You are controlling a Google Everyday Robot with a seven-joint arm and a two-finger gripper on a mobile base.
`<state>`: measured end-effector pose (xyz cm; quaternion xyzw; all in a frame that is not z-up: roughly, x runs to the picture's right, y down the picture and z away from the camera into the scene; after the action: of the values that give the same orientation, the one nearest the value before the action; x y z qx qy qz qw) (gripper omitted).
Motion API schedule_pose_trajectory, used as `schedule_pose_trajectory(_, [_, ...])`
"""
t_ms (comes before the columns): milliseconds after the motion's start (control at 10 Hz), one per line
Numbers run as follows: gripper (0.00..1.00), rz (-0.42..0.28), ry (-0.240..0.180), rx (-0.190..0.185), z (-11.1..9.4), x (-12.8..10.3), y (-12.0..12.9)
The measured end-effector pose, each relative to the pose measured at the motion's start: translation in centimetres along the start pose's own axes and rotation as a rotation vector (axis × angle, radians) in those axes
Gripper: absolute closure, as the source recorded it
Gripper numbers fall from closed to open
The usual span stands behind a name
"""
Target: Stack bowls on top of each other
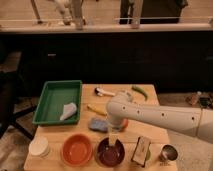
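Observation:
The gripper grabs the maroon bowl [106,155] by its rim [112,139] next, to stack it in the orange bowl.
Two bowls sit side by side at the wooden table's front edge: an orange bowl [76,149] on the left and a dark maroon bowl [106,155] just to its right. They stand apart, not stacked. My white arm reaches in from the right and bends down. The gripper [114,142] points downward over the maroon bowl's far rim, its fingers open and reaching into the bowl. Nothing is held.
A green tray [52,92] with a white crumpled item sits at the back left. A blue sponge [96,123] lies behind the bowls. A white cup stack [39,146], a snack packet [141,149] and a metal cup [167,152] line the front. A green chili [140,91] lies at the back.

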<state>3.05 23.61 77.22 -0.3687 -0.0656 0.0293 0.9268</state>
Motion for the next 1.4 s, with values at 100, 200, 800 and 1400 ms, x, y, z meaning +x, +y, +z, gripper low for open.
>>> schedule_pose_trajectory(100, [0.20,0.000,-0.002,-0.006,0.3,0.0,0.0])
schedule_pose_trajectory(200, [0.21,-0.001,-0.002,-0.011,0.6,0.1,0.1])
schedule_pose_trajectory(800, [0.75,0.004,-0.009,-0.018,0.7,0.5,0.3])
schedule_pose_trajectory(1400, [1.00,0.016,0.005,-0.021,-0.6,2.4,0.4])
